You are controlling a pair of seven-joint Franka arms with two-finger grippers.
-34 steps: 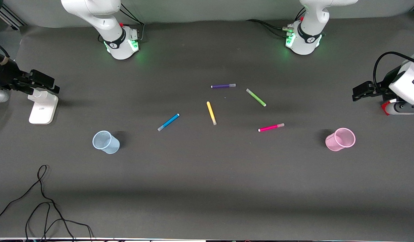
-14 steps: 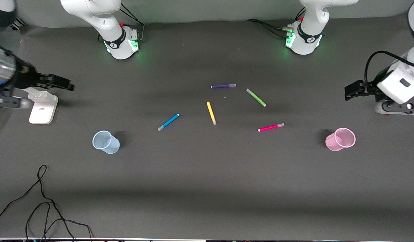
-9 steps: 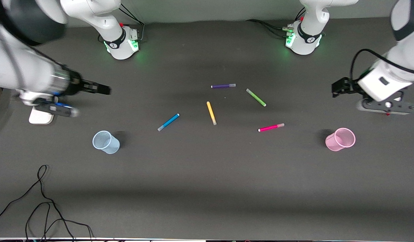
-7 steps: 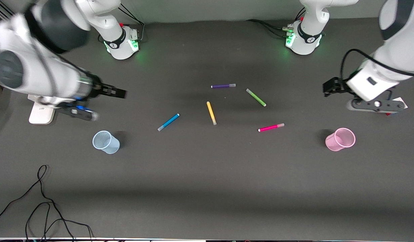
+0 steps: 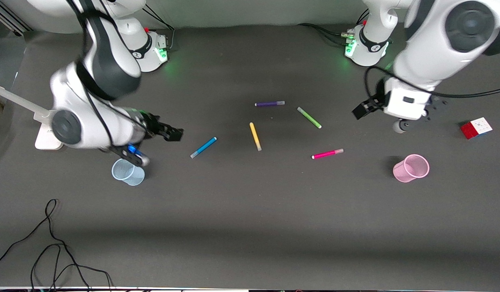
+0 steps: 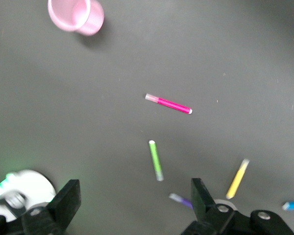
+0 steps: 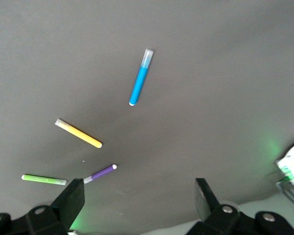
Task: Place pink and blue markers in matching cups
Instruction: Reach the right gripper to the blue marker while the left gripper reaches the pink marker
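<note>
My right gripper should next take hold of the blue marker by its solid blue end, so that it can put the marker into the pale blue cup.
The blue marker lies on the table, also in the right wrist view. The pink marker lies nearer the left arm's end, also in the left wrist view. The pale blue cup stands upright, partly under the right arm's wrist. The pale pink cup stands upright, also in the left wrist view. My right gripper is open and empty over the table between blue cup and blue marker. My left gripper is open and empty over bare table beside the green marker.
A purple marker, a green marker and a yellow marker lie between the two task markers. A colour cube sits at the left arm's end. A white stand and loose cables are at the right arm's end.
Both arms have swung in from the table's ends toward the markers. The colour cube has come into sight. Markers and cups have not moved.
</note>
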